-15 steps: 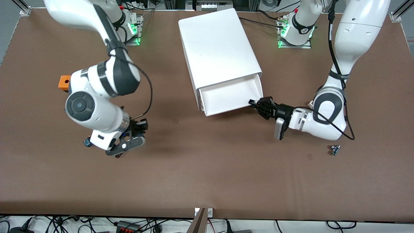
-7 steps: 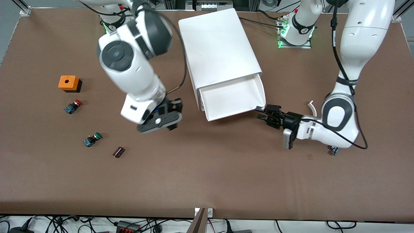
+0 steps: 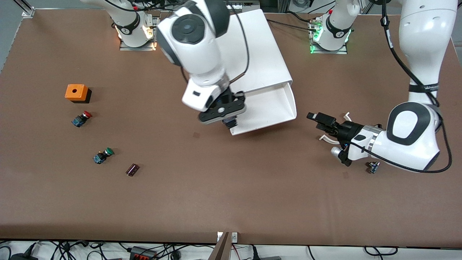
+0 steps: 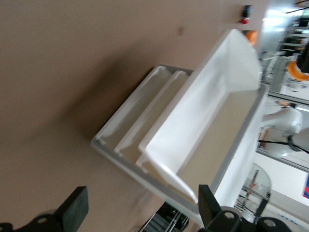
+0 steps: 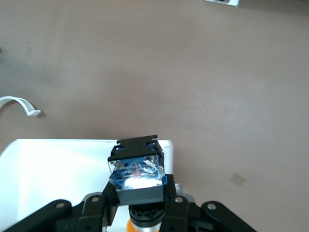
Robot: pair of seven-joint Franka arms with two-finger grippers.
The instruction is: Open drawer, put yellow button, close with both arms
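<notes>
My right gripper keeps hold of the button until its blue base is lowered toward the drawer's bottom, since the base hangs above the drawer's front edge.
The white cabinet (image 3: pixel 249 47) stands mid-table with its top drawer (image 3: pixel 269 104) pulled out; the left wrist view shows the drawer (image 4: pixel 212 106) empty. My right gripper (image 3: pixel 227 117) hangs over the drawer's front corner at the right arm's end. It is shut on the yellow button (image 5: pixel 137 174), gripping the black body, blue base outward and orange cap just showing. In the right wrist view the gripper (image 5: pixel 137 193) has the drawer's white floor (image 5: pixel 48 179) below it. My left gripper (image 3: pixel 321 124) is open, apart from the drawer, toward the left arm's end; its fingers (image 4: pixel 72 212) hold nothing.
Toward the right arm's end lie an orange box (image 3: pixel 76 92), a red-capped button (image 3: pixel 81 118), a green-capped button (image 3: pixel 103 155) and a small dark part (image 3: pixel 132 169). One white curved piece (image 3: pixel 347 116) and a small part (image 3: pixel 373 167) lie beside the left arm.
My right arm has swung with the button from beside the green-capped one to over the drawer. My left gripper has let go of the drawer's front, opened and drawn back.
</notes>
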